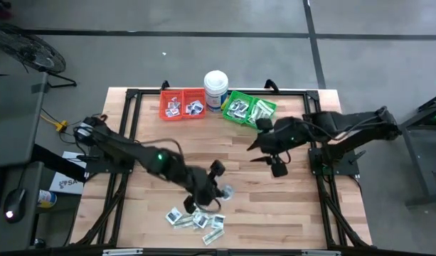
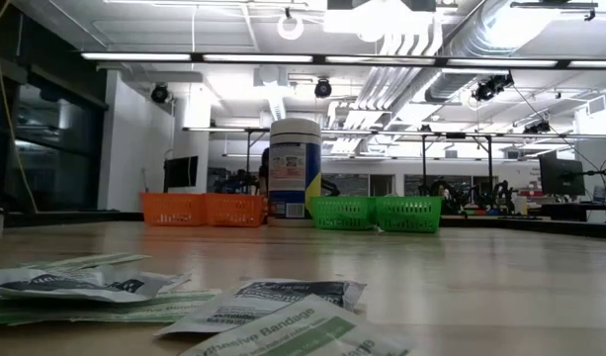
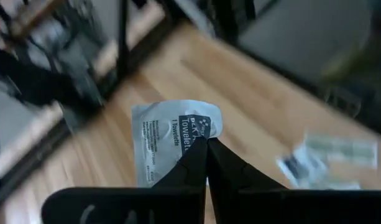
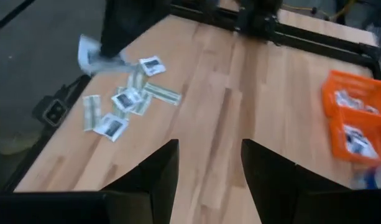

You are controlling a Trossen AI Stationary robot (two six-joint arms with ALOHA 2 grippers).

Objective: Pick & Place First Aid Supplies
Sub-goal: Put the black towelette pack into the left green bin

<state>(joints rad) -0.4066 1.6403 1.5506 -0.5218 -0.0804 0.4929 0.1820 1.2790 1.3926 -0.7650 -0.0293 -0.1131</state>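
Next, my right gripper takes hold of the towelette packet by its free edge (image 1: 230,191), to place the packet in the green bin (image 1: 250,109).
The first aid supplies lie as a loose pile of small white and pale green packets (image 1: 196,219) near the table's front edge, also in the low view's foreground (image 2: 263,302) and the right wrist view (image 4: 125,99). My left gripper (image 3: 207,143) hangs above the pile's far side (image 1: 219,189), shut on one white towelette packet (image 3: 168,143). My right gripper (image 4: 209,149) stands open and empty over the table's right half (image 1: 276,162). More packets lie in the red bin (image 1: 182,104) and the green bin (image 1: 250,109). My left gripper pinches the towelette packet by its edge near one corner (image 3: 199,132) between the two shut fingertips. The packet stands out beyond the fingertips, bent a little, lifted clear of the table and of the pile.
A tall white round tub (image 1: 216,88) stands between the two bins at the table's far edge, and shows in the low view (image 2: 295,168). Bare wood lies between the pile and the bins. A black frame (image 1: 132,128) runs round the table.
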